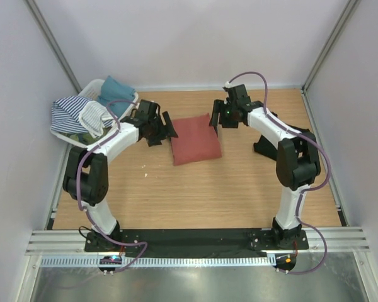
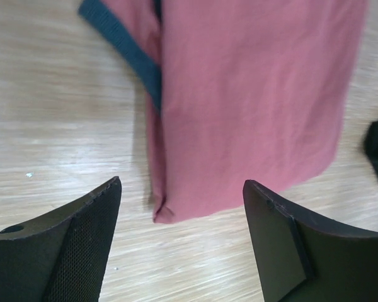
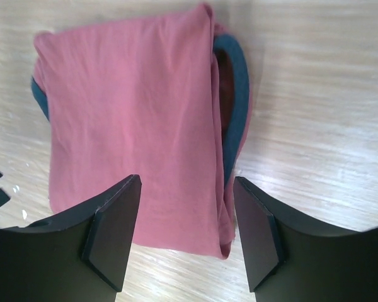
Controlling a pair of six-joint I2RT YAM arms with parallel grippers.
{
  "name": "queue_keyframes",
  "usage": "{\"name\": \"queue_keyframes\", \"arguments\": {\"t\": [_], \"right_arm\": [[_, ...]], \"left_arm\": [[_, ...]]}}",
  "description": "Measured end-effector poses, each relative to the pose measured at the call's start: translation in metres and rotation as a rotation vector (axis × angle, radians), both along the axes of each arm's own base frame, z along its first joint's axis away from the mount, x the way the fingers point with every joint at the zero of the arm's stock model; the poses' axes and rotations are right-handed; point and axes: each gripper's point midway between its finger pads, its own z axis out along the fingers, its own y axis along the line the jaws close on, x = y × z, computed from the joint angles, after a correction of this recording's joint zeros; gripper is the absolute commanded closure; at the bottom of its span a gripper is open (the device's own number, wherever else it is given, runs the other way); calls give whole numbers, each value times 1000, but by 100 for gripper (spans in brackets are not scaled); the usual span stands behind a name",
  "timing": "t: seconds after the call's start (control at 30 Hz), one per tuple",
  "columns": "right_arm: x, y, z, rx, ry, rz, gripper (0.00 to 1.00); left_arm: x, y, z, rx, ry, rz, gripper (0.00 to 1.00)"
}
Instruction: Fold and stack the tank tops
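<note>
My right gripper grabs the rust-red tank top by its navy-edged folded side next, opposite my left gripper, so the top stacks still folded.
The rust-red tank top (image 1: pixel 195 139) lies folded in a rough rectangle at the middle of the table, with its dark navy edging (image 3: pixel 239 94) showing along one side. My left gripper (image 1: pixel 166 130) is open and empty at its left edge; in the left wrist view (image 2: pixel 183 182) a folded corner of the top (image 2: pixel 239 100) lies between the fingers. My right gripper (image 1: pixel 214 122) is open and empty at its far right corner, with the cloth (image 3: pixel 132 107) below the jaws in the right wrist view (image 3: pixel 186 178). The plain black tank top lies on the table at the right, partly hidden by the right arm.
A white plastic basket (image 1: pixel 131 96) stands at the back left with striped (image 1: pixel 69 113), teal (image 1: pixel 115 89) and other cloths in it. Grey walls enclose the wooden table (image 1: pixel 195 195).
</note>
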Motion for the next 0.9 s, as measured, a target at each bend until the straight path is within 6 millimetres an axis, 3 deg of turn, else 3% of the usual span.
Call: {"name": "queue_keyframes", "arguments": {"t": [0.17, 0.33, 0.5, 0.57, 0.6, 0.73, 0.9], "right_arm": [[-7, -4, -23, 29, 62, 10, 25], [4, -7, -32, 79, 66, 7, 24], [13, -2, -62, 118, 119, 12, 24], [16, 2, -76, 130, 144, 20, 23], [16, 4, -82, 135, 158, 24, 23], [26, 12, -78, 178, 138, 39, 27], [25, 19, -85, 211, 154, 54, 47]], "left_arm": [[-4, 2, -32, 7, 58, 19, 17], [8, -6, -50, -20, 62, 24, 17], [24, -19, -72, -61, 82, 29, 20], [33, -23, -68, -83, 57, 31, 20], [36, -24, -69, -91, 53, 35, 23], [48, -31, -71, -122, 43, 40, 35], [57, -38, -75, -151, 40, 40, 51]]}}
